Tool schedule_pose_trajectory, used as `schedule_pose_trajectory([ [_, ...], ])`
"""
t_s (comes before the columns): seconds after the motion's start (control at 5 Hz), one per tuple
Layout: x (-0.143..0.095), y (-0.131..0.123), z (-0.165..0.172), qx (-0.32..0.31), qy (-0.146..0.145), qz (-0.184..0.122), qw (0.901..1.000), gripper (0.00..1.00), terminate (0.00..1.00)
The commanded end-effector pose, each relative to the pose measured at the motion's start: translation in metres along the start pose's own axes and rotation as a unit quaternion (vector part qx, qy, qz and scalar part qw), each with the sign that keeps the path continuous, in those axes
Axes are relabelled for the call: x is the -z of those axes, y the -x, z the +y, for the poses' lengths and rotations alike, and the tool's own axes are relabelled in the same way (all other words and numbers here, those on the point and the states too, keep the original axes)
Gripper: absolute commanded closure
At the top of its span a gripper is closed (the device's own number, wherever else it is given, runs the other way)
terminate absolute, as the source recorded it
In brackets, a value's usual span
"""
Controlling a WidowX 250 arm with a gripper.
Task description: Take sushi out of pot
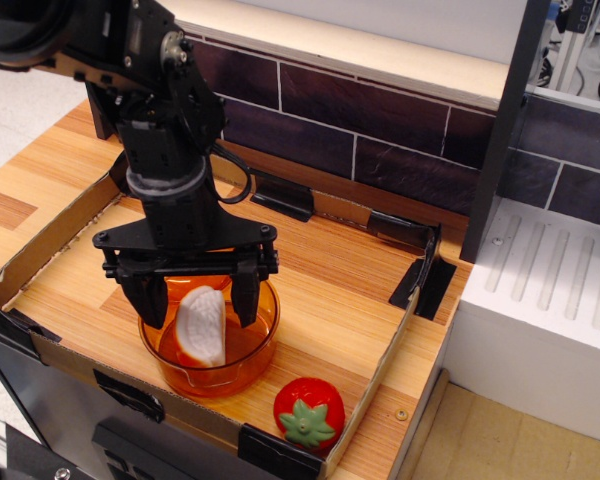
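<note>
I need to grab the sushi by its white upper part with my gripper next, so that I can take it out of the transparent orange pot.
The sushi (200,326) is a white half-moon piece with an orange lower edge. It stands on edge inside the transparent orange pot (220,370) at the front left of the wooden tray. My black gripper (200,308) hangs straight over the pot, open, with its two fingers lowered inside the rim, one on each side of the sushi. The left finger (150,300) and the right finger (245,300) stand apart from the sushi, with a small gap showing on each side.
A red strawberry (308,411) with green leaves lies at the tray's front edge, right of the pot. An orange lid sits behind the pot, mostly hidden by my gripper. A low cardboard wall (380,365) rims the tray. A dark tiled wall (360,120) runs behind.
</note>
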State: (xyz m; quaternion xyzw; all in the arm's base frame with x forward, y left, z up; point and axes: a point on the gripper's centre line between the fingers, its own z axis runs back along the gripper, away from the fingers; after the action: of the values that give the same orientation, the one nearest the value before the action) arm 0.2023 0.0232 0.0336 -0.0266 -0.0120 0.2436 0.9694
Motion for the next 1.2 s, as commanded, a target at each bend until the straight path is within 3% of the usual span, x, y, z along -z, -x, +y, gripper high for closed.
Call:
schedule_pose_trajectory([
  [0.0, 0.007, -0.003, -0.003, 0.001, -0.009, -0.006, 0.9999, 0.0, 0.0],
  [0.4, 0.015, -0.005, -0.001, 0.011, -0.026, -0.01, 0.9996, 0.0, 0.0],
  [0.6, 0.014, -0.006, -0.001, 0.007, -0.028, 0.011, 0.9995, 1.0, 0.0],
  [1.0, -0.012, -0.009, -0.003, 0.029, -0.04, 0.006, 0.9988, 1.0, 0.0],
])
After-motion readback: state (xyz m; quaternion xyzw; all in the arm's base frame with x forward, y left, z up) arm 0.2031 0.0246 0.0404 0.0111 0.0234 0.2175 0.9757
